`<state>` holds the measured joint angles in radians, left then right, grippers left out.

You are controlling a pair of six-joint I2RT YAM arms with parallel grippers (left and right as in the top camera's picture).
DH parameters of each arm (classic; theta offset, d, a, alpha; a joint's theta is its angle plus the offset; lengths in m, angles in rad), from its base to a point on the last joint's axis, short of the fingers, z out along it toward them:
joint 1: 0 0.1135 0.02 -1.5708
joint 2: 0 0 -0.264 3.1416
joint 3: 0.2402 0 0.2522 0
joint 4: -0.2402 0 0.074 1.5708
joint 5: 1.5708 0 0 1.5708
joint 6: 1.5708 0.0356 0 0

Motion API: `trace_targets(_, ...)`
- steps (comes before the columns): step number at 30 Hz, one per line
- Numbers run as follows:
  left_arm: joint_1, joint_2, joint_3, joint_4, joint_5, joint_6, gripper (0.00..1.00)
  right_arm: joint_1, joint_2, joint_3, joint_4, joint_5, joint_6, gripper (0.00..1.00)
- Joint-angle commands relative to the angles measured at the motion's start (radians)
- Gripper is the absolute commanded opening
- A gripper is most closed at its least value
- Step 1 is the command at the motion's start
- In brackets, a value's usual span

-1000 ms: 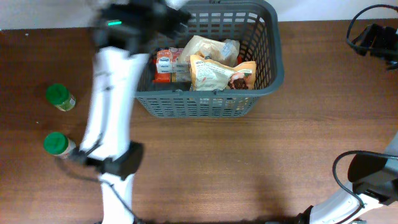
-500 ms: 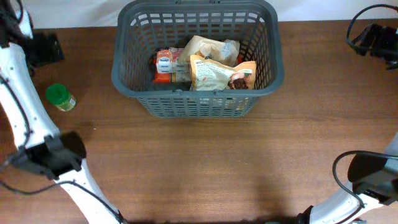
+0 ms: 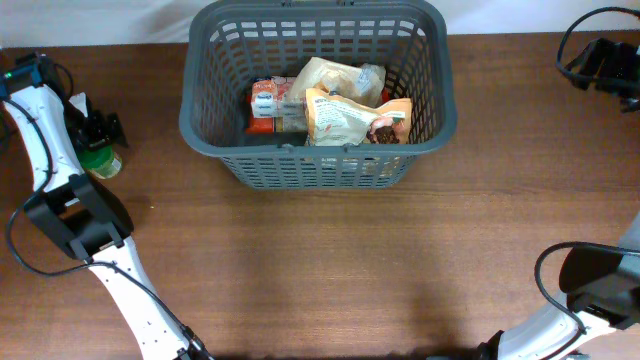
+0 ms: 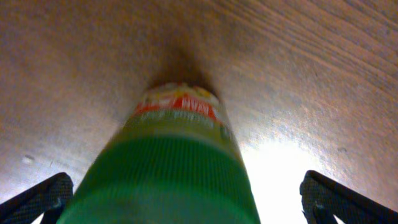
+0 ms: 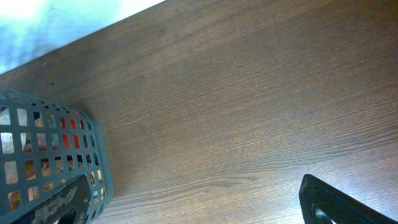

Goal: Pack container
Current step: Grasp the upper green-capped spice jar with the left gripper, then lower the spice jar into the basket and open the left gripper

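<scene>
I will grab the green-lidded jar from above with my left gripper next, holding it by its lid end [image 3: 97, 158]. Its base will stay free, so the jar can be packed upright in the basket [image 3: 318, 165].
The dark grey basket [image 3: 318, 165] stands at the top middle and holds several snack packets [image 3: 355, 118] and a small carton [image 3: 263, 103]. Its corner shows in the right wrist view [image 5: 93, 155]. A green-lidded jar [image 3: 103, 162] stands on the table at the far left. My left gripper [image 3: 95, 135] is over it, open. In the left wrist view the jar [image 4: 174, 162] fills the space between the open fingers [image 4: 40, 198], the right one clearly apart from it. My right gripper [image 3: 600, 65] is open and empty at the top right; it also shows in its wrist view [image 5: 199, 208].
My left arm [image 3: 75, 215] runs along the table's left side and covers the spot below the jar. A black cable [image 3: 550, 275] loops at the lower right. The brown wooden table [image 3: 350, 270] spreads below the basket.
My left arm has swung from over the basket's left rim out to the far left, and its gripper now sits over the green-lidded jar. The basket and right arm have not moved.
</scene>
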<state>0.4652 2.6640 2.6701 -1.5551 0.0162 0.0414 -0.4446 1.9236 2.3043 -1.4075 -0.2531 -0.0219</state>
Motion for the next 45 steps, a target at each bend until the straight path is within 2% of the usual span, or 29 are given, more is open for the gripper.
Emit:
trace_targets(1,0.001,0.034,0.001,0.022,0.010,0.016,1.00,-0.001,0.003,-0.004,0.000,-0.005,0.008,0.99)
trace_targets(5,0.002,0.069,0.001,0.019,0.003,0.015,0.99,-0.001,0.003,-0.004,0.000,-0.005,0.009,0.99)
trace_targets(8,0.002,0.078,0.001,0.018,-0.018,0.015,0.91,-0.001,0.003,-0.004,0.000,-0.005,0.008,0.99)
trace_targets(14,0.003,0.078,0.001,0.017,-0.065,0.015,0.89,-0.001,0.003,-0.004,0.000,-0.005,0.009,0.99)
trace_targets(16,0.003,0.078,0.001,0.013,-0.064,0.015,0.79,-0.001,0.003,-0.004,0.000,-0.005,0.009,0.99)
trace_targets(22,0.003,0.078,0.001,-0.006,-0.044,0.014,0.72,-0.001,0.003,-0.004,0.000,-0.005,0.009,0.99)
trace_targets(24,0.003,0.078,0.001,-0.010,-0.018,0.015,0.63,-0.001,0.003,-0.004,0.000,-0.005,0.009,0.99)
trace_targets(27,0.003,0.077,0.001,-0.017,0.019,0.015,0.46,-0.001,0.003,-0.004,0.000,-0.005,0.009,0.99)
trace_targets(29,0.002,0.077,0.001,-0.021,0.019,0.015,0.45,-0.001,0.003,-0.004,0.000,-0.005,0.009,0.99)
trace_targets(33,0.000,0.076,0.075,-0.090,0.051,0.016,0.03,-0.001,0.003,-0.004,0.000,-0.005,0.009,0.99)
trace_targets(35,-0.019,0.042,0.234,-0.133,0.059,0.028,0.02,-0.001,0.003,-0.004,0.000,-0.005,0.009,0.99)
trace_targets(40,-0.135,-0.209,0.439,-0.105,0.105,0.138,0.02,-0.001,0.003,-0.004,0.000,-0.005,0.009,0.98)
trace_targets(45,-0.455,-0.476,0.467,-0.041,0.116,0.466,0.02,-0.001,0.003,-0.004,0.000,-0.005,0.009,0.99)
